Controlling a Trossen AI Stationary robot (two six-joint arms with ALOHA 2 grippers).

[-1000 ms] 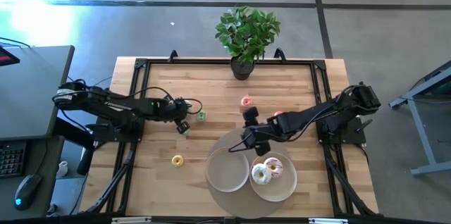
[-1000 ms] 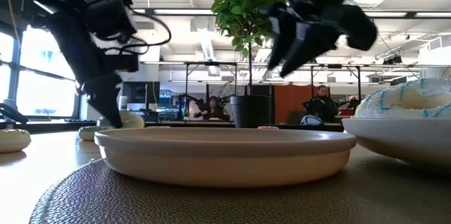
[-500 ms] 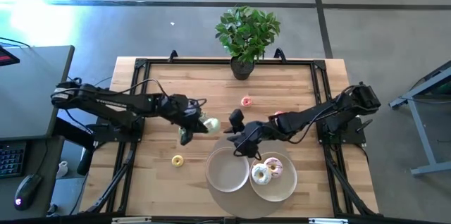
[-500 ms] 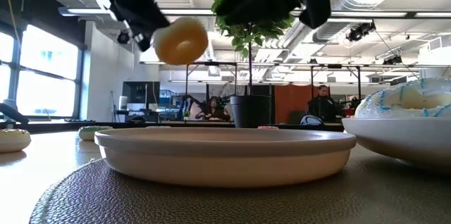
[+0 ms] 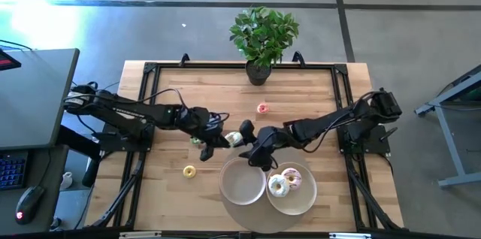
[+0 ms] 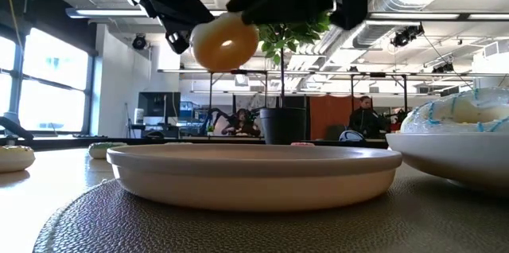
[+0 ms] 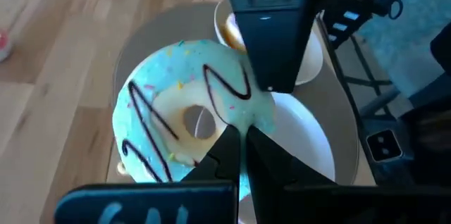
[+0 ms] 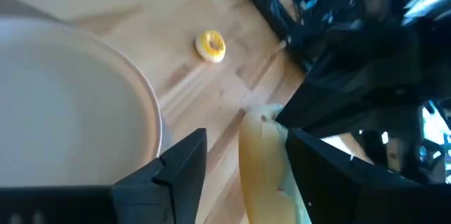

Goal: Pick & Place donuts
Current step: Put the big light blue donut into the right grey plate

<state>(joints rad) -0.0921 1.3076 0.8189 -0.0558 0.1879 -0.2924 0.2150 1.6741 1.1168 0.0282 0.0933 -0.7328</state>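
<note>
The pale green-iced donut needs to go in a bowl, so my right gripper will reach it and grab its ring's free section (image 5: 236, 138).
The larger donut with pale green icing and dark zigzag lines (image 5: 234, 138) hangs in the air beyond the empty bowl's far rim, gripped by my left gripper (image 5: 224, 138), which is shut on it. In the low view its tan underside (image 6: 225, 44) faces the camera. My right gripper (image 5: 245, 141) is open and meets it from the right. In the right wrist view the donut (image 8: 262, 164) stands edge-on between those fingers; whether a finger touches it I cannot tell. White-iced (image 5: 278, 186) and pink-iced (image 5: 291, 178) donuts lie in the right bowl. My left gripper (image 7: 243, 136) pinches the donut's ring on its side nearest the gripper (image 7: 229, 118), with the fingertips almost meeting. It comes roughly level from the table's left. The donut is lifted clear and tilted, its hole (image 7: 198, 122) open to view.
The empty white bowl (image 5: 225, 183) and the bowl with two donuts (image 5: 310, 194) sit on a round grey mat near the near edge. A tiny yellow donut (image 5: 189, 170), a tiny pink one (image 5: 262, 108) and a tiny green one (image 5: 197, 140) lie on the wood. A potted plant (image 5: 263, 40) stands at the far edge.
My left gripper has raised the green-iced donut off the table and carried it right, toward the bowls; the donut is now lifted clear. My right gripper has moved left toward it, until its fingers stand around the donut.
</note>
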